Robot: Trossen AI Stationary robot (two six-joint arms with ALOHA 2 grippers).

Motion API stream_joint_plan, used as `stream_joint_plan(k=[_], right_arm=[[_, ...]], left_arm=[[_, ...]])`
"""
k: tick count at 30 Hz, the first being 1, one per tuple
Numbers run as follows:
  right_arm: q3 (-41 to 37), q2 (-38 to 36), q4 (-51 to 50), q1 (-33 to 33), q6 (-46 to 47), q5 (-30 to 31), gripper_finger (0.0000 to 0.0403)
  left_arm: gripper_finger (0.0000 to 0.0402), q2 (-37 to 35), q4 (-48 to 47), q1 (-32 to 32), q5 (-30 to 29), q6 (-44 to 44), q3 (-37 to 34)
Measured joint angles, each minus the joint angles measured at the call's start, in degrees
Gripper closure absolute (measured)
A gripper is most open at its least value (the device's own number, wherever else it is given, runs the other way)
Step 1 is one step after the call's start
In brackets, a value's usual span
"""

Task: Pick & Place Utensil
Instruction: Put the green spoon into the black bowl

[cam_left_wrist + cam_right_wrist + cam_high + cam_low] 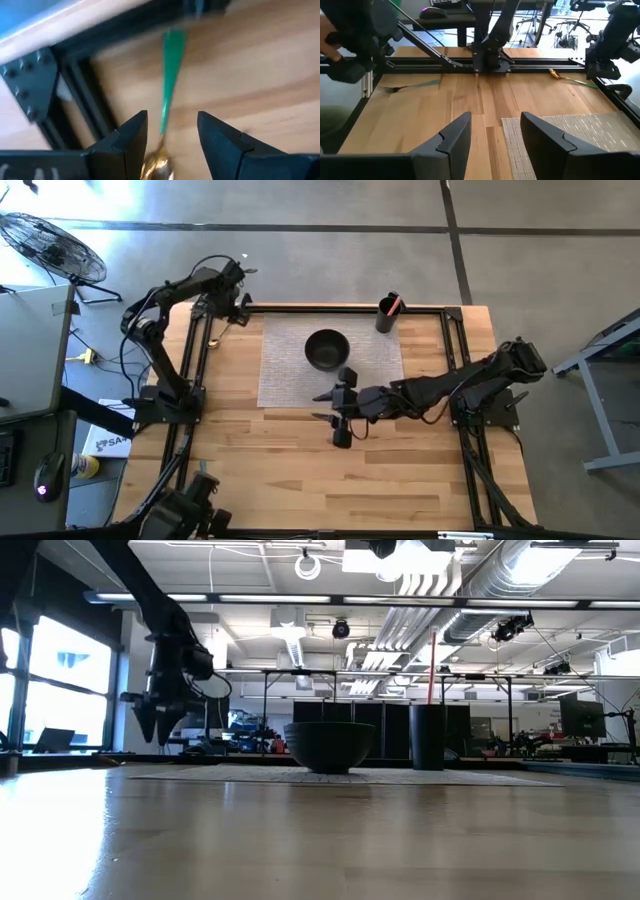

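My left gripper is to grab the spoon next by its green handle's narrow end (164, 122) beside the gold bowl (157, 167), to pick and place the spoon.
A spoon with a green handle (170, 65) and a gold bowl (157, 167) lies flat on the wood at the table's far left corner (214, 335), also seen in the right wrist view (557, 75). My left gripper (172, 120) hangs open over it, pointing down, one finger on each side of the spoon's neck without touching; the low view shows its tips (160, 728) just above the table. A black bowl (326, 349) sits on a woven placemat (285, 370). My right gripper (322, 407) hovers open near the mat's near edge, pointing toward the table's left.
A black cup (386, 315) holding a red utensil stands at the mat's far right corner. A fork (395, 89) with a teal handle lies on the wood toward the left side. Black frame rails (330, 308) run along the table edges. Bare wood spans the near half.
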Motion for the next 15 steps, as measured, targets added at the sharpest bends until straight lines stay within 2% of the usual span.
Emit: stream_joint_plan(k=[3,6,10,15], right_arm=[[0.0,0.0,-0.2,0.9,-0.5,1.2,0.0237],[0.0,0.0,-0.3,1.2,-1.1,1.4,0.0237],[0.0,0.0,-0.6,1.4,-1.1,1.5,0.0237],[0.0,0.0,-0.9,1.8,-0.6,1.6,0.0237]], left_arm=[[0.0239,0.3,-0.8,0.3,3.2,-0.1,0.3],[0.0241,1.3,-1.7,0.6,3.7,0.5,1.9],[0.0241,6.8,-9.6,0.6,2.9,1.0,6.6],[0.0241,13.1,-16.0,0.4,-1.0,1.0,10.9]])
